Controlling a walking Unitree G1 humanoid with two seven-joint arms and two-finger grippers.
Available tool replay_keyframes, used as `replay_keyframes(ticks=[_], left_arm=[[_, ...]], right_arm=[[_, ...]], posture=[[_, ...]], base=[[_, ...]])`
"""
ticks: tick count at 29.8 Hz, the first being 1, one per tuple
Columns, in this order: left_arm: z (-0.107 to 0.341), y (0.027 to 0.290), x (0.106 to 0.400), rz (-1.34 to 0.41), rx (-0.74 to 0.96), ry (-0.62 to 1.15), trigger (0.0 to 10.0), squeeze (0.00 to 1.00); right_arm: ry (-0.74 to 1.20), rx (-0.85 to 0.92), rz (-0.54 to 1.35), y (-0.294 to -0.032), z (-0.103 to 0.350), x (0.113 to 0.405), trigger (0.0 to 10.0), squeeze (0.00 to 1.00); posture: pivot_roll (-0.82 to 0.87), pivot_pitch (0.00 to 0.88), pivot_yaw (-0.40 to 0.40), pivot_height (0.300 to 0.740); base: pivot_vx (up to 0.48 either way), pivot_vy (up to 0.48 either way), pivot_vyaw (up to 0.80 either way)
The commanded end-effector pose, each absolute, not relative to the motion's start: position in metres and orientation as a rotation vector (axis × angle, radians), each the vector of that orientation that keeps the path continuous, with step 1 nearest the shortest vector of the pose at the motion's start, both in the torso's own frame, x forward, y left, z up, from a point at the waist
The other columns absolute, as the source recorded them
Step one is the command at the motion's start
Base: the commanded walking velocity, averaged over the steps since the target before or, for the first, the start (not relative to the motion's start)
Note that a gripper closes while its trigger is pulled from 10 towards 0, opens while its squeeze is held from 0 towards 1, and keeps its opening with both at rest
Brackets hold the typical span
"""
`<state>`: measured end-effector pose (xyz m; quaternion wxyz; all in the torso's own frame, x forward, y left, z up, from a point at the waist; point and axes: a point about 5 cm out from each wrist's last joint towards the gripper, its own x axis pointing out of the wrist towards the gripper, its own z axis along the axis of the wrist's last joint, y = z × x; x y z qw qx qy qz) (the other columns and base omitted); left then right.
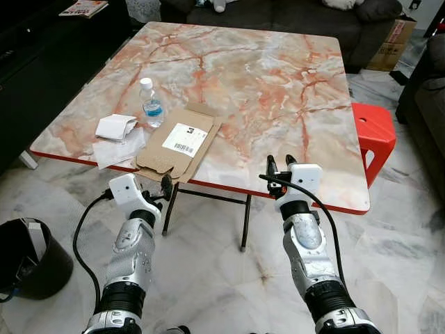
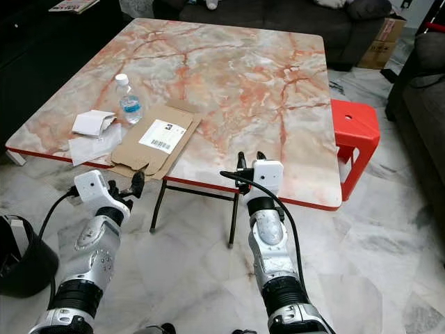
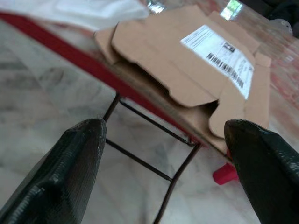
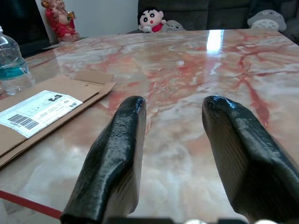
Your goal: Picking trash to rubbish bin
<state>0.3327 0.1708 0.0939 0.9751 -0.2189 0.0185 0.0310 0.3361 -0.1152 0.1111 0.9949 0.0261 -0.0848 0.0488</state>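
Observation:
Most of the cardboard box lies flat against the table. My left gripper next needs to grab the box by its overhanging flap edge point(image 3: 205, 127).
A flattened brown cardboard box point(image 1: 177, 142) with a white label lies at the marble table's point(image 1: 278, 76) front left edge, overhanging it a little. Beside it stand a small water bottle point(image 1: 151, 104) and some crumpled white paper point(image 1: 115, 127). A black rubbish bin point(image 1: 31, 257) sits on the floor at my lower left. My left gripper point(image 1: 165, 188) is open, just below and in front of the cardboard's overhanging edge point(image 3: 187, 60), holding nothing. My right gripper point(image 1: 281, 163) is open at the table's front edge, right of the cardboard point(image 4: 56, 107), with nothing between its fingers.
A red plastic stool point(image 1: 375, 132) stands at the table's right side. Thin metal table legs point(image 1: 243, 216) run under the front edge. A dark sofa point(image 1: 292, 14) and a cardboard carton point(image 1: 389, 45) are at the back. A black cabinet point(image 1: 42, 62) lines the left.

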Motion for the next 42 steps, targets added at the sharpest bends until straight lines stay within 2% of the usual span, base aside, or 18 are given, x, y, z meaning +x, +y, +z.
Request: replay_keyframes(ticks=[1, 18, 31, 32, 33, 34, 42], left_arm=[[0.09, 0.168, 0.335, 0.065, -0.501, 0.072, 10.0, 0.0], [0.1, 0.148, 0.352, -0.008, -0.5, 0.077, 10.0, 0.0], [0.102, 0.143, 0.355, -0.024, -0.507, 0.07, 10.0, 0.0], [0.103, 0.142, 0.356, -0.025, -0.508, 0.069, 4.5, 0.0], [0.103, 0.142, 0.356, -0.026, -0.507, 0.069, 2.9, 0.0], [0.103, 0.142, 0.357, -0.026, -0.509, 0.067, 0.0, 0.0], [0.103, 0.14, 0.357, -0.028, -0.511, 0.062, 0.0, 0.0]], right_arm=[[-0.168, 0.056, 0.11, -0.113, 0.111, 0.336, 10.0, 0.0], [-0.171, 0.055, 0.105, -0.115, 0.112, 0.337, 10.0, 0.0], [-0.168, 0.056, 0.104, -0.114, 0.111, 0.337, 10.0, 0.0], [-0.168, 0.055, 0.105, -0.114, 0.112, 0.337, 10.0, 0.0], [-0.168, 0.055, 0.105, -0.114, 0.112, 0.337, 10.0, 0.0], [-0.168, 0.055, 0.105, -0.114, 0.112, 0.337, 10.0, 0.0], [-0.167, 0.054, 0.104, -0.115, 0.112, 0.337, 10.0, 0.0]], posture=[[0.15, 0.132, -0.025, 0.74], [0.13, 0.129, -0.026, 0.74], [0.13, 0.128, -0.026, 0.74], [0.13, 0.128, -0.026, 0.74], [0.13, 0.128, -0.026, 0.74], [0.13, 0.128, -0.026, 0.74], [0.13, 0.128, -0.026, 0.74]], base=[[0.0, 0.0, 0.0], [0.0, 0.0, 0.0], [0.0, 0.0, 0.0], [0.0, 0.0, 0.0], [0.0, 0.0, 0.0], [0.0, 0.0, 0.0], [0.0, 0.0, 0.0]])
